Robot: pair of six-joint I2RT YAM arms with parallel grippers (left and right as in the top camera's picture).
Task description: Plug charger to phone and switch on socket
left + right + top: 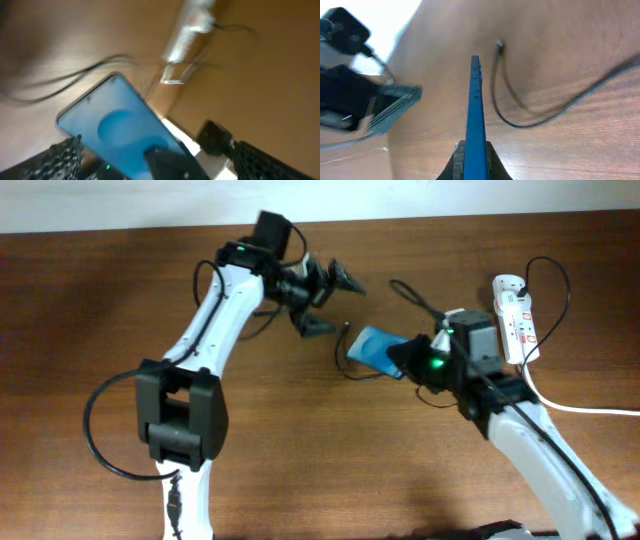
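Note:
My left gripper should next hold the phone by its free long side [384, 334] [142, 104], across screen and back. The phone's ends then stay free to plug in the charger.
The phone [375, 348], blue-screened, is held screen up just above the table, with my right gripper [405, 358] shut on its near end. In the right wrist view the phone [476, 105] rises edge-on from between the closed fingers [461, 162]. The charger's connector tip [500, 46] lies loose on the wood just left of the phone's far end. Its thin black cable [350, 368] loops beside the phone. My left gripper [336, 304] hangs open a little left of the phone, holding nothing. The left wrist view looks onto the blue screen [117, 125].
The white socket [515, 320] lies at the right edge of the table, its thick white cord [590, 408] running off to the right. A thin black cable arcs over the socket's top. The socket [192, 25] looks blurred in the left wrist view.

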